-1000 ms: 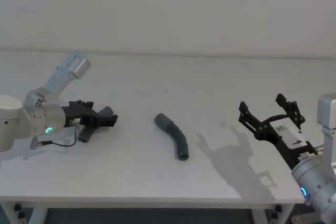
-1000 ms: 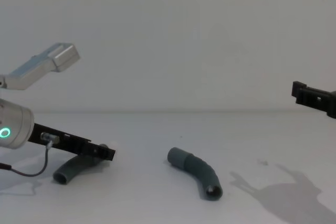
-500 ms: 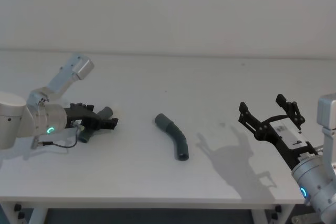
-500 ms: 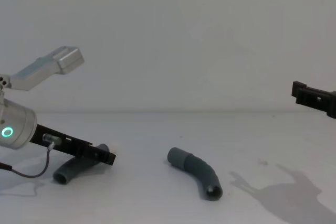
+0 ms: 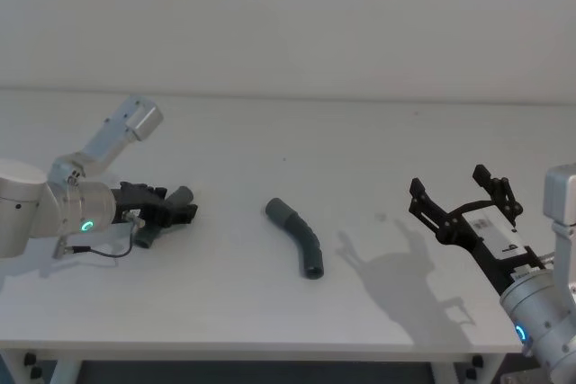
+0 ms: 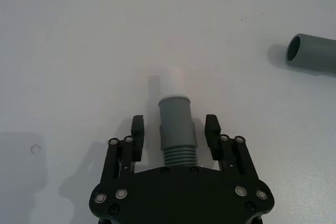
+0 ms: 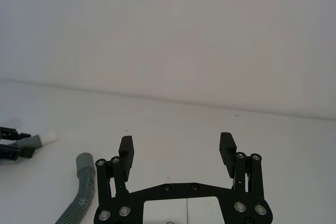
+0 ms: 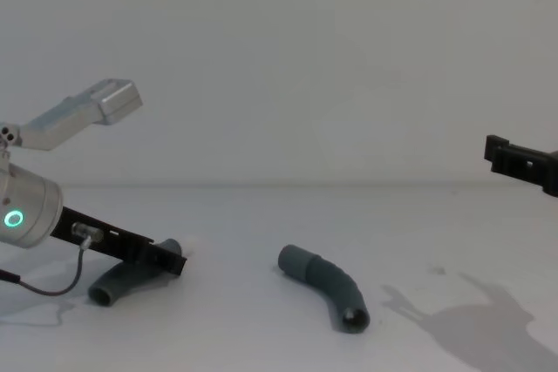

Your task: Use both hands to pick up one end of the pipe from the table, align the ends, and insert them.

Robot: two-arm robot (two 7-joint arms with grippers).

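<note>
My left gripper grabs the piece by its smooth grey collar (image 6: 177, 125) next, leaving the white-tipped pipe piece's white tip free to slide into the other pipe.
A dark grey white-tipped pipe piece (image 6: 175, 129) lies on the table (image 5: 288, 132) at the left, its white tip (image 6: 172, 80) pointing away from the wrist. My left gripper (image 5: 175, 210) is low over it, open, with a finger on each side and a gap to each. In the chest view this left gripper (image 8: 167, 259) slants down onto the piece (image 8: 122, 282). The second curved pipe piece (image 5: 298, 236) lies mid-table with its wider collared end (image 6: 311, 52) toward the left gripper. My right gripper (image 5: 463, 207) hovers open above the table's right side, holding nothing.
The off-white table carries the right arm's shadow (image 5: 396, 263) between the middle pipe piece and the right gripper. A plain wall stands behind the table. The front edge (image 5: 270, 341) runs close below both arms.
My left gripper has sunk slightly and edged forward a little along the white-tipped piece, its fingers closing somewhat. The right gripper and the middle pipe piece have not moved.
</note>
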